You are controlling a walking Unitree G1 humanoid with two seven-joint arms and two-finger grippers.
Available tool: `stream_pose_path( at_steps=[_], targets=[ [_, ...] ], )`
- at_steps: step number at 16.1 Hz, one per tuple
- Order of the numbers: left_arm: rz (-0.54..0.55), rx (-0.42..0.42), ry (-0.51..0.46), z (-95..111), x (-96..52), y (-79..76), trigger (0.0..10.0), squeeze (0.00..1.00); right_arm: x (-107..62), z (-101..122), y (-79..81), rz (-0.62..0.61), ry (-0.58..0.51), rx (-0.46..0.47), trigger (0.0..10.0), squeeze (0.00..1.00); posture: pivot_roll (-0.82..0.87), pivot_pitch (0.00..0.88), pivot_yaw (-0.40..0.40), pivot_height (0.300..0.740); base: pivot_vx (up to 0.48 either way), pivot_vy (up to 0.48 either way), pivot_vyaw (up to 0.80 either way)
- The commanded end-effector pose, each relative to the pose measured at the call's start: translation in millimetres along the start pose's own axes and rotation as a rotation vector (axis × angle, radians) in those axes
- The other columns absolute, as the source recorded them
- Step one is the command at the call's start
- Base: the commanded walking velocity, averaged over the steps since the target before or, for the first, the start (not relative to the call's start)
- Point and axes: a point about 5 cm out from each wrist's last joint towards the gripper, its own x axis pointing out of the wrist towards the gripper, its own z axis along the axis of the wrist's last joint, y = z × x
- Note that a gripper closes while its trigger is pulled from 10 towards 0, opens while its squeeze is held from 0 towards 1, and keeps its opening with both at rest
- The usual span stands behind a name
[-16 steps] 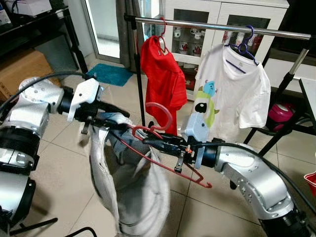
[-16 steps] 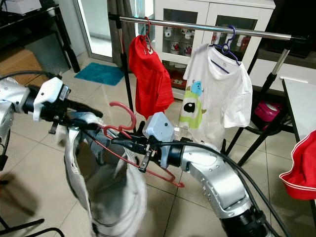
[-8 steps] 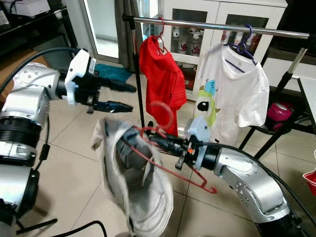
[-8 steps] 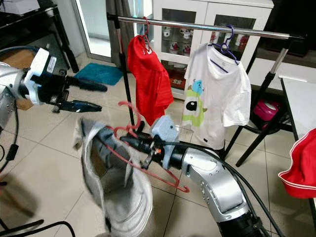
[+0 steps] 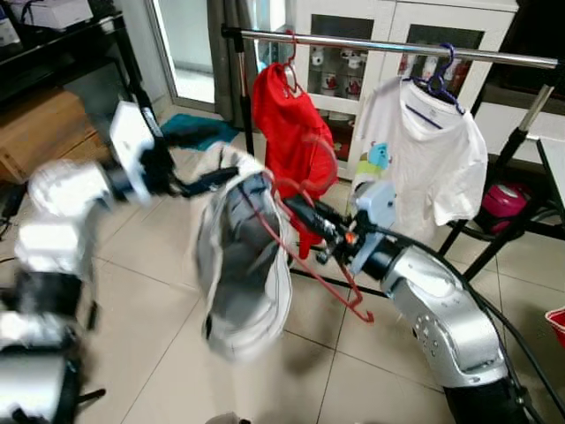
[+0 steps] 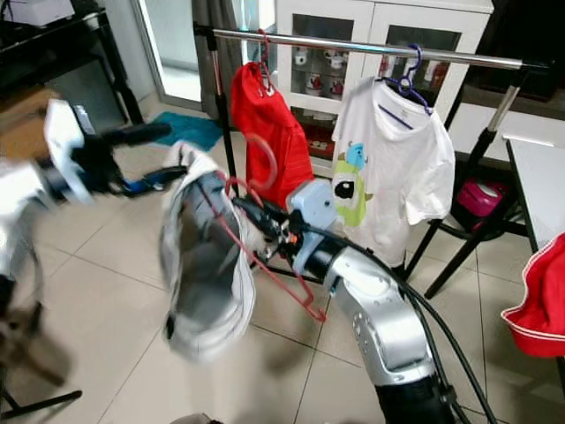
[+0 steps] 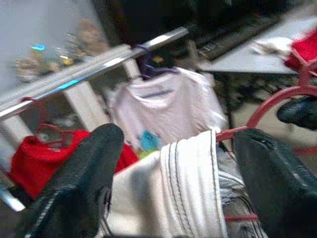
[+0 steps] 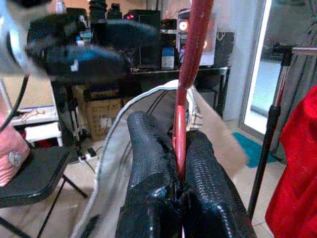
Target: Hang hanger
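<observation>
Next, my left gripper pinches the stitched waistband edge that stands up between its fingers, since the trousers' body hangs slack from the hanger.
My right gripper is shut on the neck of a red hanger, seen close in the right wrist view. A white-and-grey garment hangs from the hanger, swinging and blurred. The hanger's hook sits just in front of the red shirt, below the metal rail. My left gripper is open beside the garment's top edge, with the white cloth between its spread fingers. A white printed T-shirt hangs on a blue hanger.
The rack's dark upright post stands left of the red shirt. Behind the rail is a white glass-door cabinet. A teal mat and a cardboard box lie to the left. A table with red cloth is at the right.
The right gripper has lifted the hanger and garment up toward the rail. The left gripper, which let go of the garment and drew back, has returned beside its top edge.
</observation>
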Motion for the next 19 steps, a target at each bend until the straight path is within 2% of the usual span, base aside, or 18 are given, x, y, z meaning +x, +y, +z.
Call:
stream_pose_path(
  at_steps=[1,3,4,5,6,7,9,11,12,13,19],
  targets=[
    [0.04,0.06,-0.029,12,1.1,3.5,10.0,1.0,3.0,18,-0.6,0.003,-0.096,-0.041,0.0,0.0,-0.1,0.0,0.076,0.74,0.0,0.0,0.0],
    [0.212,0.095,-0.02,-2,8.9,-17.6,10.0,1.0,6.1,23,-0.3,0.009,-0.113,-0.042,0.0,0.0,-0.1,0.0,0.058,0.74,0.0,0.0,0.0],
    [0.23,0.118,-0.015,-4,10.2,-21.5,10.0,0.93,6.4,23,-0.3,0.01,-0.114,-0.043,0.0,0.0,-0.1,0.0,0.053,0.74,0.0,0.0,0.0],
    [0.26,0.116,-0.009,-8,11.1,-23.8,10.0,0.81,6.7,24,-0.3,0.013,-0.115,-0.043,0.0,0.0,-0.1,0.0,0.053,0.74,0.0,0.0,0.0],
    [0.276,0.085,0.005,-19,17.0,-36.2,10.0,0.0,7.3,27,0.0,0.023,-0.121,-0.048,0.0,0.0,-0.1,0.0,0.048,0.74,0.0,0.0,0.0],
    [0.286,0.042,0.016,-27,21.7,-45.0,10.0,0.0,7.7,29,0.3,0.029,-0.127,-0.052,0.0,0.0,-0.1,0.0,0.049,0.74,0.0,0.0,0.0],
    [0.296,0.027,0.063,-41,24.4,-59.8,10.0,0.0,8.4,32,1.5,0.032,-0.138,-0.056,0.0,0.0,-0.11,0.0,0.054,0.74,0.0,0.0,0.0],
    [0.314,-0.025,0.119,-56,22.6,-66.0,10.0,0.0,8.5,34,2.3,0.032,-0.146,-0.057,0.0,0.0,-0.11,0.0,0.052,0.74,0.0,0.0,0.0],
    [0.341,-0.077,0.14,-63,21.8,-67.6,5.6,0.0,8.9,36,2.9,0.035,-0.15,-0.057,0.0,0.0,-0.12,0.0,0.053,0.74,0.0,0.0,0.0],
    [0.353,-0.103,0.142,-65,22.0,-68.9,0.0,0.0,9.3,36,3.6,0.038,-0.153,-0.057,0.0,0.0,-0.12,0.0,0.055,0.74,0.0,0.0,0.0],
    [0.439,-0.065,0.165,-66,21.5,-62.1,0.0,0.0,10.3,41,1.5,0.034,-0.165,-0.058,0.0,0.0,-0.12,0.0,0.059,0.74,0.0,0.0,0.0]
  ],
)
